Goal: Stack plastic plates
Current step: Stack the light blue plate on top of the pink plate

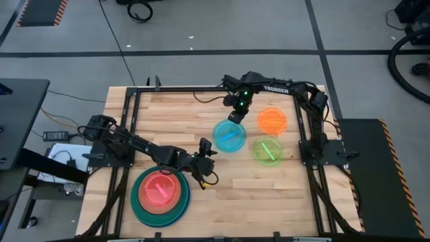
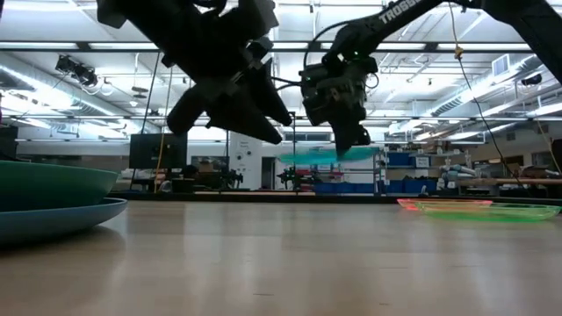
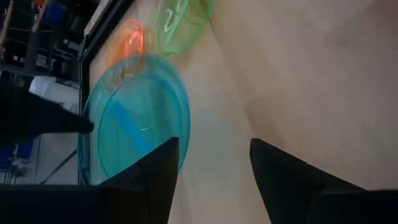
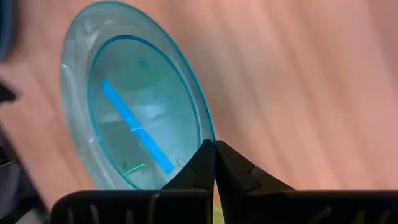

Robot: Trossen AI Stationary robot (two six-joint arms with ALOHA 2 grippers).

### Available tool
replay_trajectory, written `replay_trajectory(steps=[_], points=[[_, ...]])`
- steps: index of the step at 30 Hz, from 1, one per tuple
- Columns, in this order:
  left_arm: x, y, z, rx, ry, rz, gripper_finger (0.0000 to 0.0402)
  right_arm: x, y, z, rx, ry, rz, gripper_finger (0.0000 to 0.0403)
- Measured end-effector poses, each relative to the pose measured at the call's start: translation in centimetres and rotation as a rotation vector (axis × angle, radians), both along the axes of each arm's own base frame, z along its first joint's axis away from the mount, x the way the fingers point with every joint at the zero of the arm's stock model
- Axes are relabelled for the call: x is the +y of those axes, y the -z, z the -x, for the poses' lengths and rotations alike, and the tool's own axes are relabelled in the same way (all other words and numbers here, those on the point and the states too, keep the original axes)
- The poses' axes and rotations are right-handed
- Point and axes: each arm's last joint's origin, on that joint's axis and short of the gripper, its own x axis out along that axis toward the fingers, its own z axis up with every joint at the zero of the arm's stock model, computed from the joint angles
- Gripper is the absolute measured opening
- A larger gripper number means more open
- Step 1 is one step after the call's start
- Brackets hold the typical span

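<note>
The left gripper needs to bring the cyan plate to the stack, so it should next take the plate by its rim from the right gripper.
A clear cyan plate hangs above the table's middle in my right gripper, which is shut on it; the low view shows this cyan plate raised off the wood. An orange plate and a translucent green plate lie flat on the table to its right. At the near left a stack rests on the table: a pink plate on top, with brown, teal and blue rims under it. My left gripper hovers open beside the stack, holding nothing. My right gripper pinches the cyan plate's rim between its two fingers, on the edge toward the table's far side. The fingers come from above, slanting down. The plate is lifted clear of the table and sits about level below the fingers.
The stack's lowest blue plate and the teal one above it fill the low view's left. A dark frame rail runs along the table's far and side edges. Bare wood lies at the near right.
</note>
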Motion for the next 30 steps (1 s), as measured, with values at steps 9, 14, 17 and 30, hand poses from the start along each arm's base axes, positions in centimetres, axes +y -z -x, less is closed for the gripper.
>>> replay_trajectory(steps=[9, 14, 17, 30], points=[[0.1, 0.6, 0.2, 0.088, 0.037, -0.166, 0.0204, 3.5, -0.2, -1.7, -0.064, -0.094, -0.119, 0.0014], [0.0, 0.6, 0.1, 0.118, 0.098, -0.250, 0.0203, 5.3, -0.3, -2.5, -0.095, -0.142, -0.160, 0.0014], [-0.1, 0.5, 0.1, 0.119, 0.118, -0.281, 0.0192, 6.0, -0.3, -2.8, -0.102, -0.164, -0.161, 0.0013], [-0.6, 0.5, 0.2, 0.161, 0.202, -0.384, 0.0072, 7.0, -0.4, -3.4, -0.143, -0.202, -0.195, 0.0028]])
